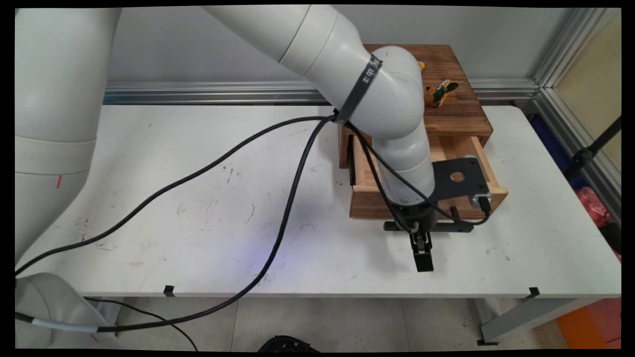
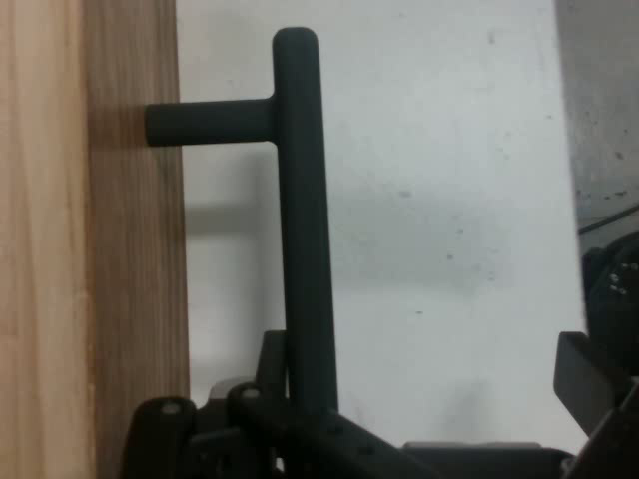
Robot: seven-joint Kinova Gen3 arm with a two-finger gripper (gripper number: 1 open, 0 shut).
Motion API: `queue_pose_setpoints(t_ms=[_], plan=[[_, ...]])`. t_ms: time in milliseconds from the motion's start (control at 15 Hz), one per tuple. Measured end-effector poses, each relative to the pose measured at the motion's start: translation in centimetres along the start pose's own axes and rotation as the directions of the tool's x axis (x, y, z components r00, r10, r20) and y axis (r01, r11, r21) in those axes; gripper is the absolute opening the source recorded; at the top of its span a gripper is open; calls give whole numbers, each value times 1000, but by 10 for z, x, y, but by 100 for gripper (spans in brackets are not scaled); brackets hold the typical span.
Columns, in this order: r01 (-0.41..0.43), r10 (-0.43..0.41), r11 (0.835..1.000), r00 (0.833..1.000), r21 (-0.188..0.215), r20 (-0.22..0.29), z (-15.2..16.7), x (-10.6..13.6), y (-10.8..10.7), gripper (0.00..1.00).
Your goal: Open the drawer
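Observation:
I need to pull the wooden box's drawer (image 1: 370,203) further open, so my open gripper needs to keep one finger hooked behind the black handle's long bar (image 1: 455,227) and draw it away from the box next.
A wooden box (image 1: 454,116) stands at the table's back right, and its drawer (image 1: 369,203) is pulled out toward the near edge. The drawer front (image 2: 90,249) carries a black bar handle (image 1: 459,227) (image 2: 305,249). My gripper (image 1: 421,243) (image 2: 379,439) points down at this handle and is open. The bar runs between the two fingers, close to the finger on the drawer side. The other finger (image 1: 423,258) sticks out over the table on the near side. My wrist hides most of the drawer's inside.
A yellow and green snack bag (image 1: 440,92) lies on top of the box, with another small yellow piece (image 1: 421,65) behind my arm. Black cables (image 1: 278,233) hang from my arm across the white table (image 1: 198,208). The table's right edge is near the box.

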Motion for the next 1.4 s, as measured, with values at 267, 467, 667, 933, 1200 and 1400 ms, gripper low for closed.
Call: queue_pose_setpoints(t_ms=[267, 467, 667, 933, 1200, 1400], plan=[[-1, 1, 1000, 1000, -6, 1, -1, 0, 13, 100], [0, 0, 1000, 1000, -10, 4, -1, -2, 21, 100], [5, -5, 1000, 1000, -17, 7, -1, -2, 27, 100], [11, -11, 1000, 1000, -29, 11, 2, -3, 36, 100], [16, -16, 999, 1000, -42, 15, 5, -4, 43, 100], [21, -20, 998, 1000, -52, 18, 8, -5, 48, 100]])
